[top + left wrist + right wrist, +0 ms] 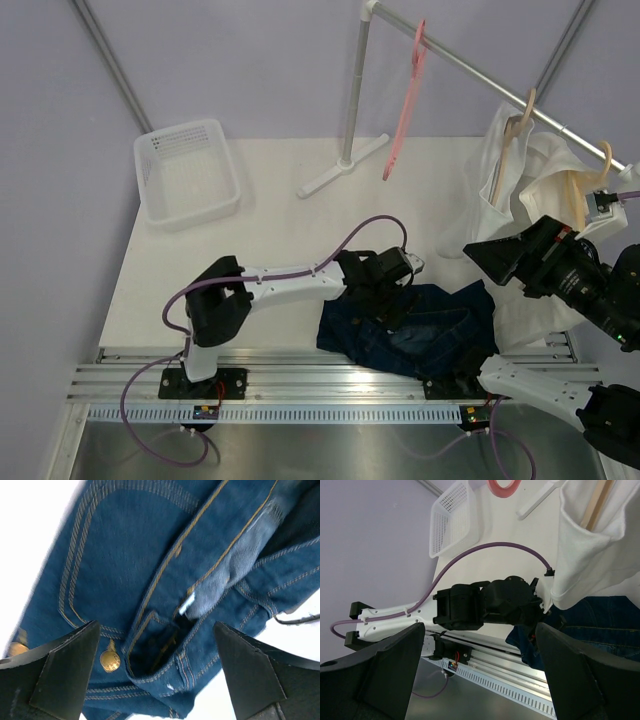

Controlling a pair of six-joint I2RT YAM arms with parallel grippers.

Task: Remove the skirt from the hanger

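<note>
The left gripper isn't ready to close on the waistband fold [154,651] and should go lower first. Both fingers stop above the denim in the left wrist view, with the fold between them.
The dark blue denim skirt [430,335] lies crumpled on the table near the front edge, and I see no hanger on it. In the left wrist view its waistband [165,630] and a brass button [110,660] fill the frame. My left gripper [385,300] [157,680] hovers just over that waistband, open, with nothing between its fingers. My right gripper [485,252] [480,675] is raised above the skirt's right side, open and empty, looking down at the left arm and the skirt [605,620]. A pink hanger [405,100] hangs bare on the rail.
A clothes rail [480,70] on a white stand [345,160] crosses the back right. White garments [530,190] on wooden hangers [520,125] hang beside the right arm. A white basket [187,172] sits at the back left. A metal track [330,385] runs along the front edge.
</note>
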